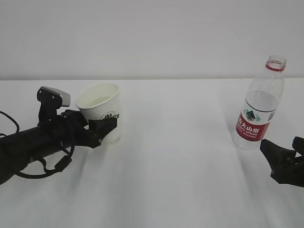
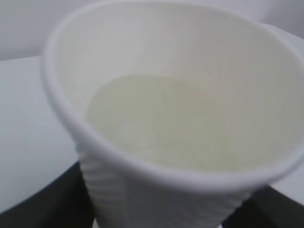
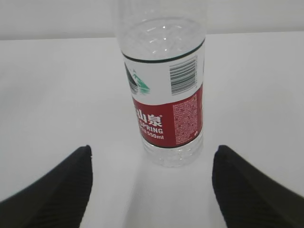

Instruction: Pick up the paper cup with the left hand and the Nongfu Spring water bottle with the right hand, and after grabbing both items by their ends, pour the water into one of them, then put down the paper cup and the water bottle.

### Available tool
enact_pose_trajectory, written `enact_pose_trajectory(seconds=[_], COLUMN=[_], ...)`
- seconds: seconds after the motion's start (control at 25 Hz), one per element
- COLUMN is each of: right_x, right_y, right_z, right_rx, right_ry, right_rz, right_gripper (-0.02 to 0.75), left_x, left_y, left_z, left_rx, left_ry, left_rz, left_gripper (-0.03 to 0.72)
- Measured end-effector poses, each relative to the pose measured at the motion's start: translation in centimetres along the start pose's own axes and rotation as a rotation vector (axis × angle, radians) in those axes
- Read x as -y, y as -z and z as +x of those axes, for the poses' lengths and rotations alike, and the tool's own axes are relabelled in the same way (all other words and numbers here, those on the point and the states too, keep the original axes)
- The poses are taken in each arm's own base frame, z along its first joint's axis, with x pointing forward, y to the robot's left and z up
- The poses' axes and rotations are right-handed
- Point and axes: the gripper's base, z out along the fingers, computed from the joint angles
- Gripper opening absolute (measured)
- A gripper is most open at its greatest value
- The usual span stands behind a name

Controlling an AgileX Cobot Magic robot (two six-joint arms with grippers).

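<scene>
The robot's left gripper needs to keep holding the cup, because the leaning cup's lower edge is still tilted above the white table. It should first carry the cup about 9 cm to the left, away from the bottle, and lower it about 2 cm, then open to let go.
The white paper cup (image 1: 99,107) leans slightly left at the left of the table, with my left gripper (image 1: 108,128) shut on its lower half. In the left wrist view the cup (image 2: 137,199) fills the frame and black fingers (image 2: 64,202) press both its sides. Faintly yellowish water (image 2: 161,123) lies in its bottom. The Nongfu Spring water bottle (image 1: 256,114) stands upright and uncapped at the right. My right gripper (image 1: 282,146) is open just in front of it, apart from it. In the right wrist view the bottle (image 3: 164,95) stands beyond the wide-spread right gripper (image 3: 153,159).
The white table (image 1: 180,180) runs back to a plain white wall. A wide bare stretch lies between cup and bottle. The left arm's cables (image 1: 42,166) loop down near the table at the left edge.
</scene>
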Motion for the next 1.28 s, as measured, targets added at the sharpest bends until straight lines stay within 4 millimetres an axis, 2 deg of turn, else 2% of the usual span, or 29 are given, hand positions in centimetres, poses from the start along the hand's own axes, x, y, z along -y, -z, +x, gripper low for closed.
enact_pose_trajectory(seconds=[0.36,0.68,1.28], right_x=[0.0,0.1,0.2], right_y=[0.0,0.0,0.0], right_z=[0.0,0.0,0.0], right_rx=[0.002,0.003,0.004], right_ry=[-0.002,-0.005,-0.011], right_rz=[0.003,0.01,0.024], right_gripper=[0.591,0.591,0.591], left_x=[-0.8,-2.0,-3.1], left_y=[0.1,1.7,2.2], left_z=[-0.2,1.0,0.9], left_rx=[0.025,0.006,0.031], left_ry=[-0.014,0.009,0.063], left_rz=[-0.096,-0.281,-0.411], left_gripper=[0.51,0.51,0.505])
